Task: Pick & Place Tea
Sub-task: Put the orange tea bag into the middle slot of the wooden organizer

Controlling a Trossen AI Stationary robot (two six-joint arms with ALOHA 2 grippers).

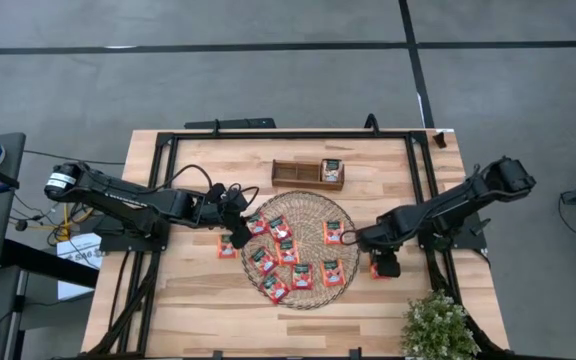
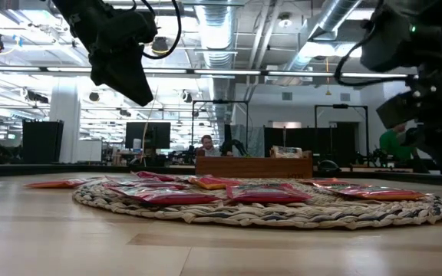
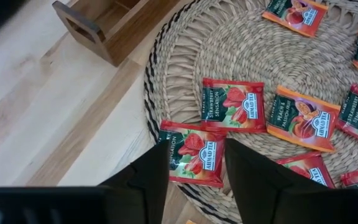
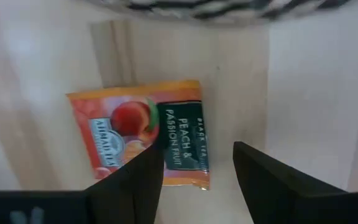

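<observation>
My right gripper grabs the peach sachet by its dark green label panel (image 4: 182, 134) next, to place the peach sachet in the wooden tray.
Several red and orange tea sachets (image 1: 290, 252) lie flat on the round woven mat (image 1: 308, 205). One more sachet lies in the wooden tray's right compartment (image 1: 331, 170). My left gripper (image 1: 238, 236) hangs open above the mat's left edge. Seen from the wrist, a red strawberry sachet (image 3: 194, 155) lies below the gap between its fingers (image 3: 196, 177). My right gripper (image 1: 383, 264) is open and points down over an orange peach sachet (image 4: 138, 140) that lies flat on the bare table right of the mat. One finger (image 4: 143, 180) partly hides this sachet from view.
The brown wooden tray (image 1: 294, 174) stands at the far side of the mat. Another orange sachet (image 1: 227, 249) lies on the table left of the mat. A potted plant (image 1: 436, 326) stands at the near right corner. Black frame rails (image 1: 420, 180) run along the table's sides.
</observation>
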